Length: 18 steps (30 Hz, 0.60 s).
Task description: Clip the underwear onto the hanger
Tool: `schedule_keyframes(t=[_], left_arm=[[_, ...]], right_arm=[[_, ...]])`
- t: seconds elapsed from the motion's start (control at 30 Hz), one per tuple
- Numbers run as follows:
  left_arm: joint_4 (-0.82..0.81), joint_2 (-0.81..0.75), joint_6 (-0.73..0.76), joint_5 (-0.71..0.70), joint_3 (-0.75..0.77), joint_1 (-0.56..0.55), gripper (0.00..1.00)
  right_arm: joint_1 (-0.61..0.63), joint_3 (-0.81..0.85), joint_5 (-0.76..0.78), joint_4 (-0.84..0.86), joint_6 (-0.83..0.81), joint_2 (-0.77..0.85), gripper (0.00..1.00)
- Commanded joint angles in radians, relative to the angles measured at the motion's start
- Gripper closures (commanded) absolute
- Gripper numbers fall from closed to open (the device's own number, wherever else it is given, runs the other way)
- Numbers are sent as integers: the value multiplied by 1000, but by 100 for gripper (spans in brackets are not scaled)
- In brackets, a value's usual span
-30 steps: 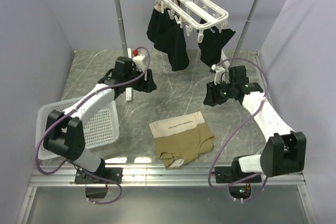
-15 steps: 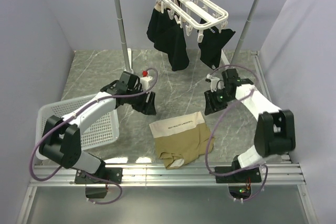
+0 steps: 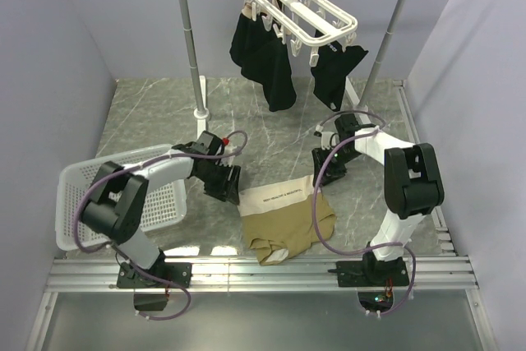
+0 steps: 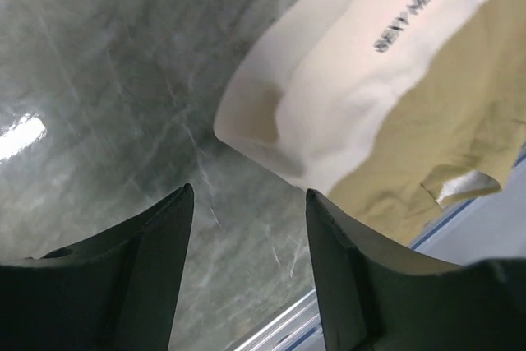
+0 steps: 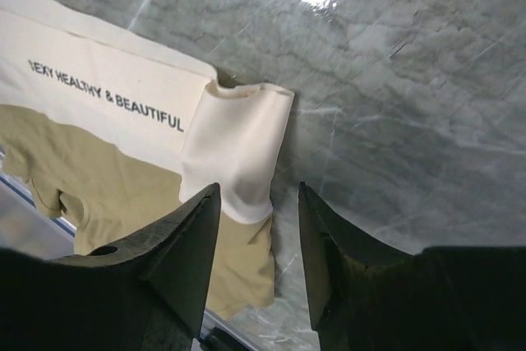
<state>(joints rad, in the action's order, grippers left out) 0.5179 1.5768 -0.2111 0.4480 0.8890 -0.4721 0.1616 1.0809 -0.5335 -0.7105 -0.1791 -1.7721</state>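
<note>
My right gripper grabs the underwear's waistband corner [image 3: 314, 182] opposite my left gripper next, to spread the underwear flat for clipping to the hanger [image 3: 300, 10].
The tan underwear [image 3: 283, 215] lies flat on the marble table near the front, its pale lettered waistband toward the back. It also shows in the left wrist view [image 4: 386, 80] and the right wrist view [image 5: 131, 129]. My left gripper [image 3: 233, 186] is open and low, just left of the waistband's left corner; its jaws straddle bare table [image 4: 249, 203]. My right gripper [image 3: 319, 168] is open and low at the waistband's right corner, which lies between the jaws [image 5: 256, 195]. The white hanger [image 3: 300, 10] hangs from the pole at the back with black garments clipped on.
A white basket [image 3: 156, 199] stands at the left by the left arm. The metal rack's uprights [image 3: 189, 39] stand at the back. Black garments [image 3: 267, 55] dangle under the hanger. The metal rail [image 3: 263, 273] runs along the table's front edge.
Both arms have come down and toward the front, from mid-table to the two ends of the waistband. The underwear has not moved.
</note>
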Motion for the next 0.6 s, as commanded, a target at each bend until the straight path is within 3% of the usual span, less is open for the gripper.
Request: schedule_keyframes(t=[0.0,0.23,0.33,0.4,0.43,0.47,0.53,0.57], left_arm=[[-36,57,-39,17,45,-3,39],[-127,121,-85,46,47,-5,46],[-150,143,-94,63,56,-7,54],[-156,160,-96,58,64,-5,65],[-156,164,-94,57,67,-5,75],[-156,167,-94,54,74,-3,81],[-150,151,-86,38,85,0,99],[-147,137,-82,32,93,1,100]], right_arm=[[10,30,13,49,26,-23,50],[21,31,4,88,50,-50,50],[21,45,-16,94,56,-70,53],[19,50,-29,97,58,-78,70],[19,50,-33,101,58,-78,79],[21,48,-40,108,56,-73,93],[19,42,-69,111,55,-43,100],[16,36,-75,117,53,-23,100]])
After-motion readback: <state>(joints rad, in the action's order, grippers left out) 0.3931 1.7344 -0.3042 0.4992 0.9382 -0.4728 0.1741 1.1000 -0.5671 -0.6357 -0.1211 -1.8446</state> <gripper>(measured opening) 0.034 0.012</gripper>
